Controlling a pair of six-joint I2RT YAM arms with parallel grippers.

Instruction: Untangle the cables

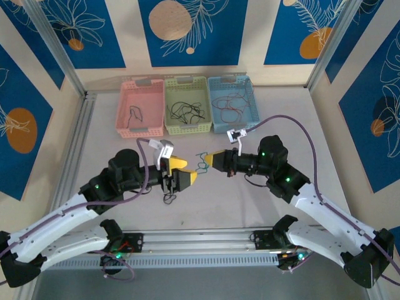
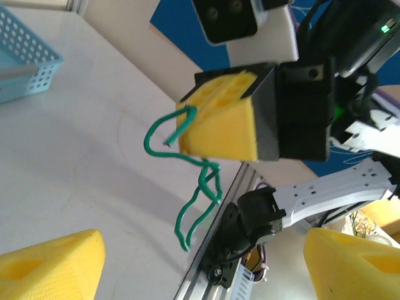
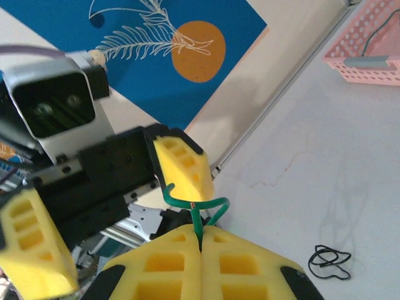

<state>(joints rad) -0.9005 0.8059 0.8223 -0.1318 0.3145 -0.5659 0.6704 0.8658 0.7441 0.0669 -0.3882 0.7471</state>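
Note:
The green cable (image 1: 202,162) has dangling kinked loops that my left gripper will grab to pull it out untangled, while the cable's end is left to my right gripper.
A green cable (image 1: 202,162) hangs in the air between the two grippers above the table's middle. My right gripper (image 3: 201,245) is shut on one end of it, and the green strand (image 3: 196,219) rises from between its yellow pads and loops sideways. In the left wrist view the green cable (image 2: 210,176) dangles in kinked loops below the right gripper's fingers (image 2: 219,125). My left gripper (image 1: 191,171) stands open facing it, one finger (image 3: 184,165) close beside the cable's hooked end, with nothing gripped. A small black cable (image 1: 170,199) lies coiled on the table below the left gripper.
Three baskets stand in a row at the back: pink (image 1: 125,106) with one green cable, green (image 1: 167,106) with several black ones, blue (image 1: 250,103) with red ones. An aluminium rail (image 1: 200,239) runs along the near edge between the arm bases.

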